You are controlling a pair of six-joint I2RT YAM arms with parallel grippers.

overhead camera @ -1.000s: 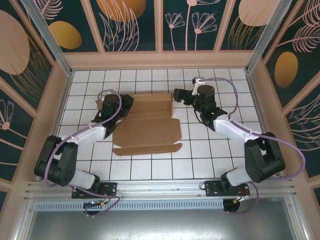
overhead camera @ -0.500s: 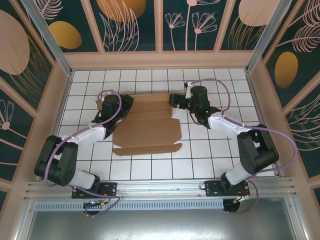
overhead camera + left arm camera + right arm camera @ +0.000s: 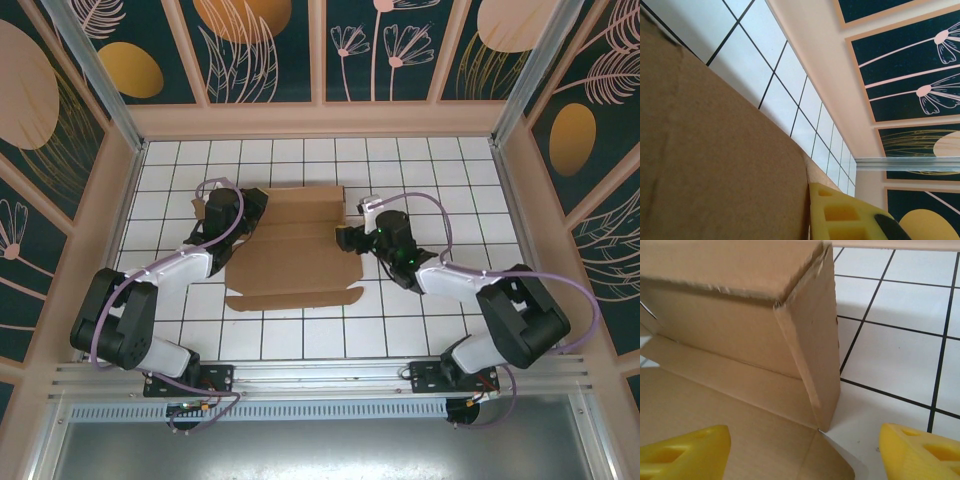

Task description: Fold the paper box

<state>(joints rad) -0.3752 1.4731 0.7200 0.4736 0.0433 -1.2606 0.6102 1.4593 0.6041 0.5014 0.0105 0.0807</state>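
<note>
The box rests on flat tiles, its back side raised, so its held edge would end at its back corner; my left gripper should open now.
The paper box (image 3: 295,245), plain brown cardboard, lies half folded on the white tiled floor. Its back wall is raised and its front flap lies flat. My left gripper (image 3: 248,212) is at the box's left back corner. In the left wrist view a cardboard panel (image 3: 715,150) presses flat against one yellow finger (image 3: 850,215) and hides the other. My right gripper (image 3: 345,238) is at the box's right edge and is open. Its yellow fingers (image 3: 685,450) stand wide apart on either side of an upright side flap (image 3: 812,340) at the box corner.
Patterned walls (image 3: 320,50) enclose the tiled floor on three sides, and an aluminium rail (image 3: 320,375) runs along the front by the arm bases. Bare tiles (image 3: 900,350) lie to the right of the box.
My right gripper has moved from the box's back right corner nearer and lower along the right edge. The left gripper and the box have stayed in place.
</note>
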